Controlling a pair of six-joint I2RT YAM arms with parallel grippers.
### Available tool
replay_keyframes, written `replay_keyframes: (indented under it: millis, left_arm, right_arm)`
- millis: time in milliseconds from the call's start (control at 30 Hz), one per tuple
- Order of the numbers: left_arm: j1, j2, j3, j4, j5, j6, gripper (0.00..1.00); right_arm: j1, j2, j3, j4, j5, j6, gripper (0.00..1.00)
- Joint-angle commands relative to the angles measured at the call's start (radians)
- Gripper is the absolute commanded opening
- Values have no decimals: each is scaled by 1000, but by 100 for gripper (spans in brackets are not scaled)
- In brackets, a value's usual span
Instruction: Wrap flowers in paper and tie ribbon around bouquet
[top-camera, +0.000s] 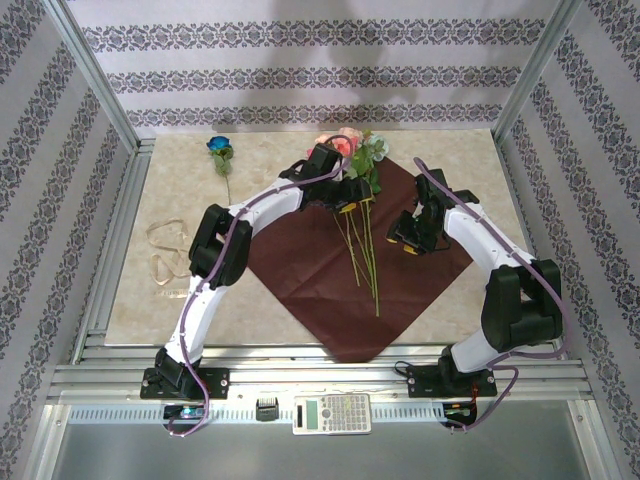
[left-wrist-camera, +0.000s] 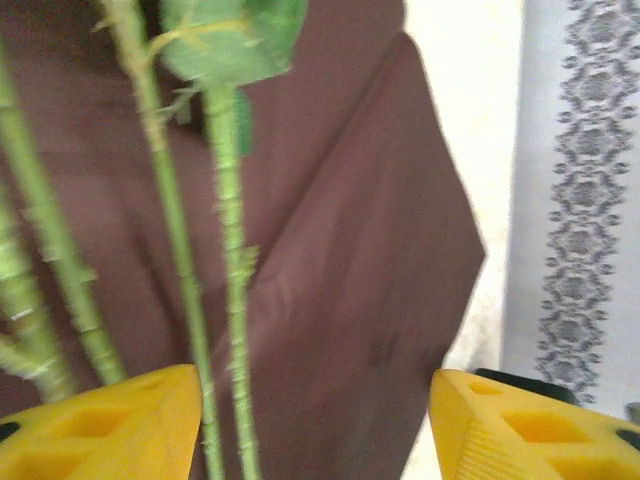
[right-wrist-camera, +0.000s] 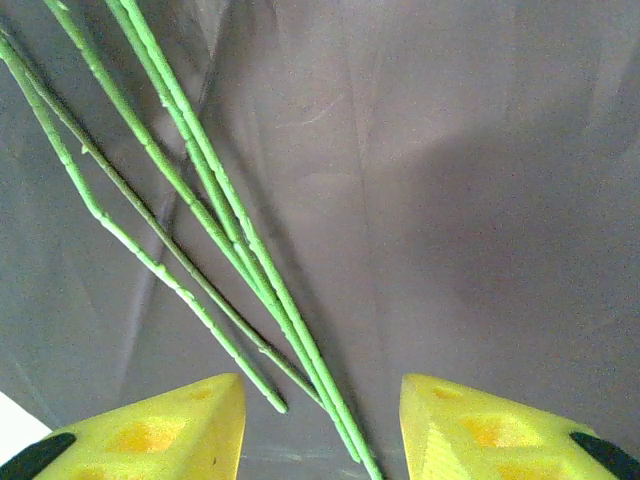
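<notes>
I will next lay the blue flower alongside the bouquet, so my left gripper will grab it by its bare stem (top-camera: 227, 187) and leave the head free.
The paper (top-camera: 320, 270) lies flat as a maroon-brown diamond in the middle of the table. On it lie the flowers (top-camera: 352, 150), pink and peach heads at the far corner, with long green stems (top-camera: 368, 265) running toward me. One blue flower (top-camera: 220, 148) lies apart at the far left. The cream ribbon (top-camera: 165, 250) is looped on the table to the left of the paper. My left gripper (top-camera: 346, 205) hovers open over the upper stems (left-wrist-camera: 232, 290), which pass just beside its left finger (left-wrist-camera: 110, 425). My right gripper (top-camera: 409, 242) stands open above the paper (right-wrist-camera: 470, 200) near the stem ends (right-wrist-camera: 255, 285).
A calculator (top-camera: 332, 412) rests on the front rail between the arm bases. Metal frame posts (top-camera: 95, 75) and patterned walls close in the table on three sides. Bare marble-look tabletop (top-camera: 470, 300) shows around the paper.
</notes>
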Motion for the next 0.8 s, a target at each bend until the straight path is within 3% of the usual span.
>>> replay_keyframes:
  millis: [0,233,333,433,567,767]
  left_arm:
    - [40,-159,10,-236,-141,111,65]
    - [248,-346,-104,-496,-313,202,59]
    - [373,-351,-153,-582,-303,263,56]
    - [447,-329,-172,-635,-396,387,54]
    - [496,-258,-187,-613,-422,476,54]
    - [495,-146,-150,-504,-437,530,57]
  right_arm:
    - [-10,-21,-9,-11,-12,-11,46]
    - [-9,-3,11,-4,-19,-7,46]
    - [0,4,19,-3,-19,-6,46]
    - [12,8,23,1,-17,-3,46]
    - [29,11,20,3,-14,6,46]
    - [38,2,21,-10,-3,11,46]
